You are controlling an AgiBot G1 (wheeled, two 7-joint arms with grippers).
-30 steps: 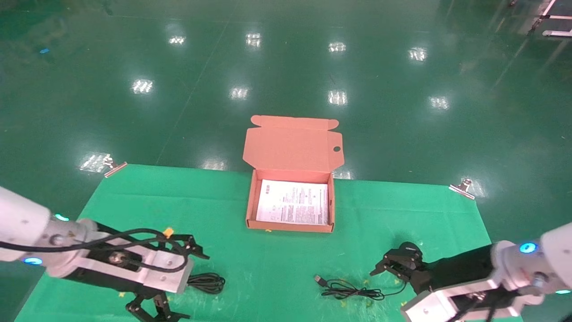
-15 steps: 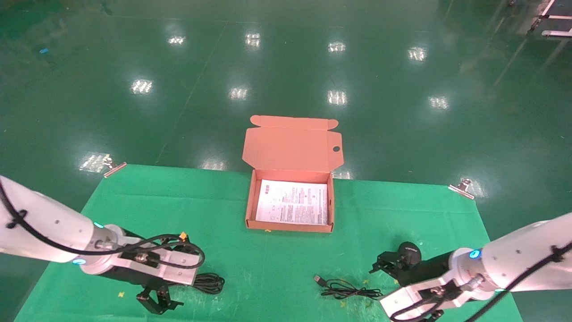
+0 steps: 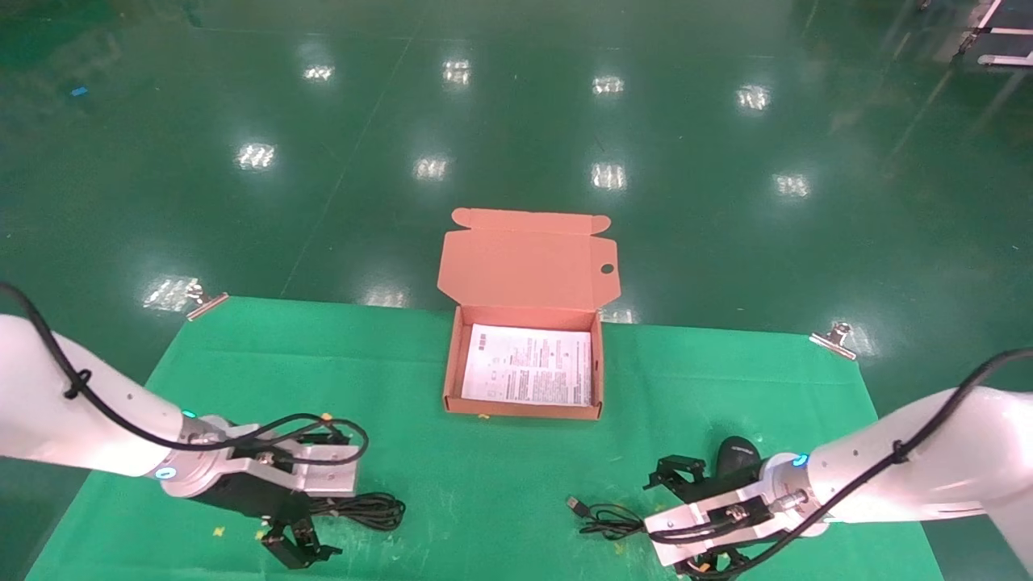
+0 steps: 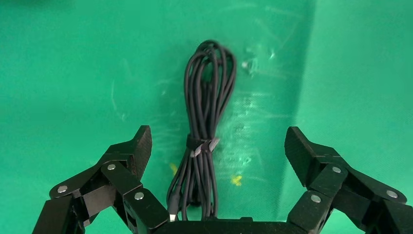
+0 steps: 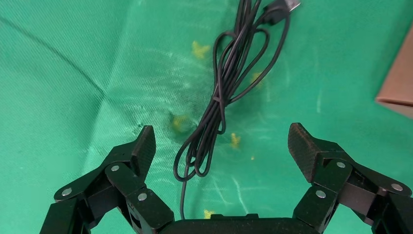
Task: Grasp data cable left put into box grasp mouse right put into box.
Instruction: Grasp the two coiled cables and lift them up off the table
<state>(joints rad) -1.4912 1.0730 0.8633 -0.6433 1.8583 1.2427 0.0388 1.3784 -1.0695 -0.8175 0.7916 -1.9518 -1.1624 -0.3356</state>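
Observation:
The left gripper grabs the data cable around its tied middle [image 4: 199, 144] next, since the loops fan out loose on both sides of the tie.
The data cable [image 4: 208, 112], a black bundle tied at its middle, lies on the green mat at the front left [image 3: 367, 510]. My left gripper [image 4: 220, 144] hangs open just above it, with the bundle between its fingers. The black mouse [image 3: 736, 452] sits at the front right. Its thin cord [image 5: 219, 107] with the USB plug [image 5: 287, 6] trails off to the left. My right gripper [image 5: 224, 140] is open above that cord, beside the mouse, which its own view does not show. The salmon-orange box [image 3: 453, 355] stands open mid-table, lined with a white printed sheet.
The box lid [image 3: 529, 262] stands up behind the box, at the mat's far edge. Metal clips [image 3: 834, 339] [image 3: 206, 303] pin the mat's far corners. Beyond is glossy green floor. A corner of the box [image 5: 399, 83] shows in the right wrist view.
Both arms have swung down and inward. My left gripper has settled over the data cable. My right gripper has shifted left from the mouse to above its cord.

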